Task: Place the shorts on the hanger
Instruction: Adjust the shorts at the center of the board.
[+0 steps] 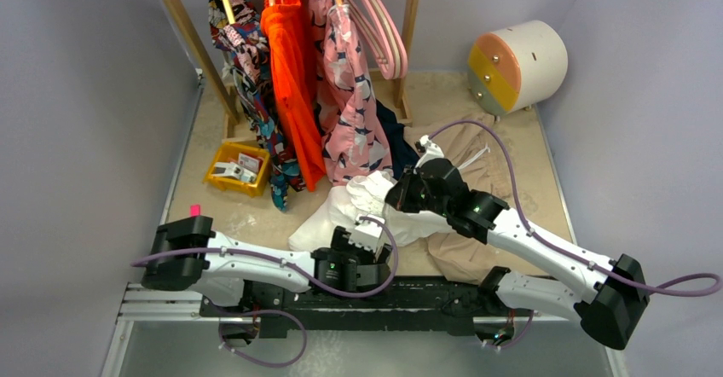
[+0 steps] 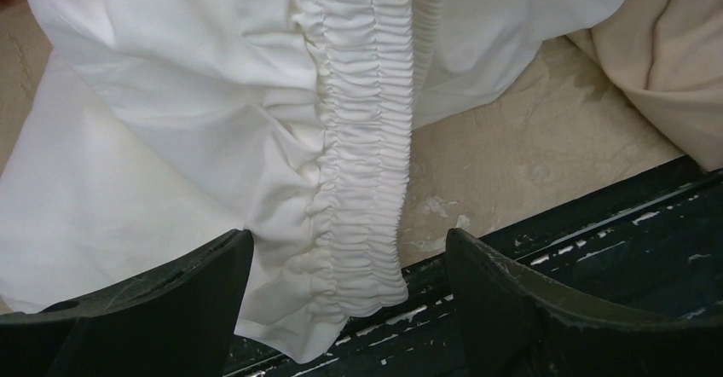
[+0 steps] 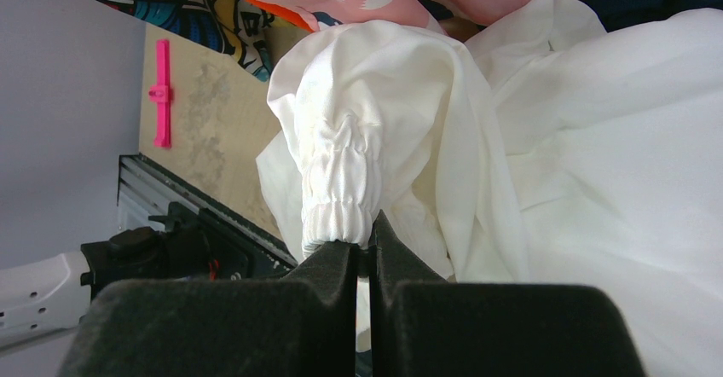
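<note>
The left gripper should grab the white shorts (image 1: pixel 354 205) next by the loose end of the waistband, opposite the right gripper, so that the waistband spreads open for the hanger.
The white shorts (image 1: pixel 354 205) lie bunched on the table between the two arms. My right gripper (image 1: pixel 399 194) is shut on a fold of their gathered waistband (image 3: pixel 339 181) and holds it lifted; in the right wrist view the gripper (image 3: pixel 362 247) pinches the fabric at its tips. My left gripper (image 1: pixel 368 234) is open. In its wrist view the waistband (image 2: pixel 362 138) hangs down between its fingers (image 2: pixel 170 309), touching neither; the gripper (image 2: pixel 349 309) is above the table's front rail. Several pink hangers (image 1: pixel 379 27) hang on the rack at the back, away from both grippers.
A wooden rack (image 1: pixel 411 19) at the back holds a patterned garment (image 1: pixel 247 61), an orange one (image 1: pixel 290 70) and a pink patterned one (image 1: pixel 345 95). A tan garment (image 1: pixel 477 164) lies under the right arm. A yellow bin (image 1: pixel 237 168), a white cylinder (image 1: pixel 516 66) and a pink clip (image 1: pixel 194 210) are nearby.
</note>
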You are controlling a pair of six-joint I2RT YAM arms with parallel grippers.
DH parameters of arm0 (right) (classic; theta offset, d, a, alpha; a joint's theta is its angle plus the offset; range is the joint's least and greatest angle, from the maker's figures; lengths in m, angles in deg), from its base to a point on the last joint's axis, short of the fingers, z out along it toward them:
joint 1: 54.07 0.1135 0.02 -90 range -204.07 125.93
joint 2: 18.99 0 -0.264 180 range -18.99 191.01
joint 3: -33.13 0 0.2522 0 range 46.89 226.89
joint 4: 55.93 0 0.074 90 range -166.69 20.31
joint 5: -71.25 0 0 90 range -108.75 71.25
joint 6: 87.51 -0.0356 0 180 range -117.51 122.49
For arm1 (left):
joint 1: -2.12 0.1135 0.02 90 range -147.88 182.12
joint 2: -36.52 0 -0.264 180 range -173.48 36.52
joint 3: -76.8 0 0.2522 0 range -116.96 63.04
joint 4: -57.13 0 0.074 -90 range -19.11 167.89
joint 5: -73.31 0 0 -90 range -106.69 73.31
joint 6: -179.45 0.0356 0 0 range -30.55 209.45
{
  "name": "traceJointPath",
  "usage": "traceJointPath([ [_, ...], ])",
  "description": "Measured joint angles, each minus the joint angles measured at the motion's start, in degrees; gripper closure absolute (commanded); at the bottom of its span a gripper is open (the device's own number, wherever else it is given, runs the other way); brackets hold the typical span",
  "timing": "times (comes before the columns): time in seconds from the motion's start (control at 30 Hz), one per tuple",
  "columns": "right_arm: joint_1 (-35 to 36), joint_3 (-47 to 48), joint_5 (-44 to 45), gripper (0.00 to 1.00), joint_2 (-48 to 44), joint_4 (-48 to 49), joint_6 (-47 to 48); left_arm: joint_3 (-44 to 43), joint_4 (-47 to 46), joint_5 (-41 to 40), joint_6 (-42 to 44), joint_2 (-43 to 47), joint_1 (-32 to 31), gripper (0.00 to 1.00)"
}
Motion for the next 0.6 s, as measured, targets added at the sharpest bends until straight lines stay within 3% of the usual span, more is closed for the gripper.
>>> traceJointPath([
  [0.2,0.0,0.0,0.0,1.0,0.0,0.0,0.0,-0.02,2.64,-0.81,-3.13,-2.95,-0.02,0.36],
  [0.3,0.0,0.0,0.0,1.0,-0.07,-0.11,0.0,-0.02,4.22,-2.58,-4.94,-1.75,-0.02,0.54],
  [0.5,0.0,0.02,0.22,1.0,-1.53,-1.33,0.13,-0.02,8.35,-7.54,-8.04,6.54,-0.02,1.0],
  [0.6,0.0,0.07,0.44,1.0,-2.82,-2.64,0.98,-0.13,10.99,-9.97,-9.01,10.56,-0.02,1.0],
])
